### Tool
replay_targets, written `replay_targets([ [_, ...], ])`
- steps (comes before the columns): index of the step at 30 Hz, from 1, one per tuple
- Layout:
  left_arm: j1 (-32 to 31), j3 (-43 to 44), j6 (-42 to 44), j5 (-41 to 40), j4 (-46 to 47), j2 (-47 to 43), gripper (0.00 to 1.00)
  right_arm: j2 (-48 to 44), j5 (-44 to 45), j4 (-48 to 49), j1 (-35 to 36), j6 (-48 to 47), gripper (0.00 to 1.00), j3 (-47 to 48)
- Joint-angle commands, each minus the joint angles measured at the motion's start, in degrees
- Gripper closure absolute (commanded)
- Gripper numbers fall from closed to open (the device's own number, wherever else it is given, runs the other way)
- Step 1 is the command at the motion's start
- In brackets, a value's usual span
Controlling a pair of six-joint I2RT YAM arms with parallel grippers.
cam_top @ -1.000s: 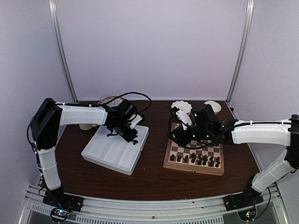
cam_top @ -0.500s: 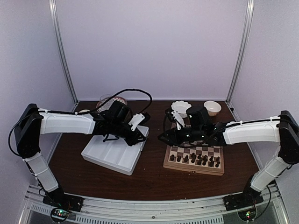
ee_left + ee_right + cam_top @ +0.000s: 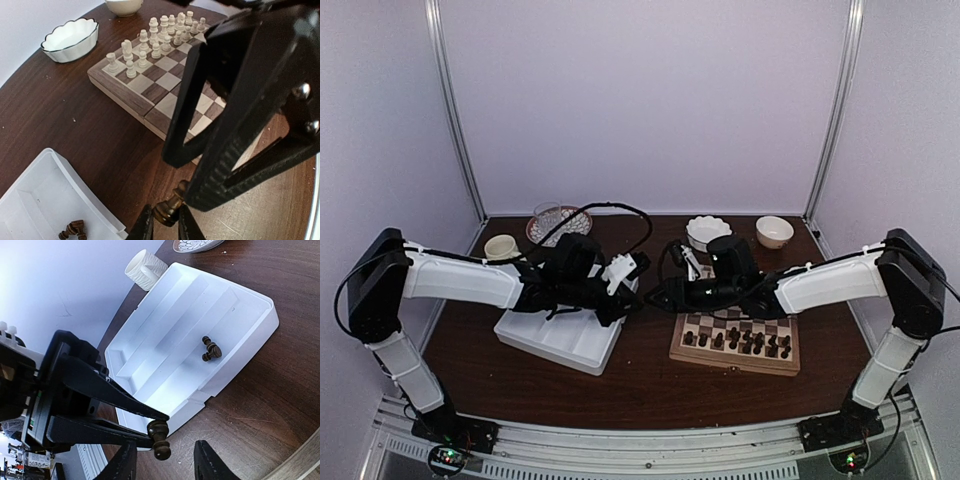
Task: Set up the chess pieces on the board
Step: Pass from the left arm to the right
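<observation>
My right gripper grabs the dark brown pawn by its round head (image 3: 162, 452) next, so the pawn's wide base stays free to stand on a square.
My left gripper (image 3: 166, 227) is shut on a dark brown pawn (image 3: 168, 209) and holds it over the bare table between the white tray (image 3: 560, 335) and the chessboard (image 3: 680, 352). My right gripper (image 3: 165, 462) is open, with its fingers on either side of that pawn (image 3: 160, 437) and not closed on it. In the top view the two grippers meet tip to tip, left (image 3: 626, 300) and right (image 3: 656, 298). Dark chessmen (image 3: 740, 340) stand on the board's near rows, and cream ones (image 3: 155, 40) on the far rows. Two or three dark pieces (image 3: 211, 349) lie in the tray.
A scalloped white bowl (image 3: 707, 230) and a small bowl (image 3: 775, 230) stand behind the board. A cream cup (image 3: 502, 247) and a patterned plate with a glass (image 3: 558, 220) stand behind the tray. The right arm hides the board's far rows in the top view.
Both arms have moved toward each other. The left gripper went right, from above the tray to the gap. The right gripper went left, from above the board to meet it.
</observation>
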Motion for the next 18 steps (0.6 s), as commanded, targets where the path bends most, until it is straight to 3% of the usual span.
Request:
replay_targets([
  [1, -0.68, -0.26, 0.67, -2.14, 4.27, -1.81, 0.85, 1.80, -3.96, 6.40, -0.31, 4.05, 0.59, 0.40],
  [4, -0.69, -0.27, 0.67, -3.14, 4.17, -1.91, 0.85, 2.74, -5.19, 7.89, -0.31, 5.10, 0.59, 0.42],
  [9, -0.69, -0.26, 0.67, -3.38, 4.14, -2.06, 0.85, 3.59, -6.07, 9.76, -0.31, 6.00, 0.69, 0.17],
  [18, -0.69, -0.59, 0.69, -3.05, 4.43, -2.40, 0.84, 4.08, -5.59, 10.04, -0.38, 6.38, 0.93, 0.04],
])
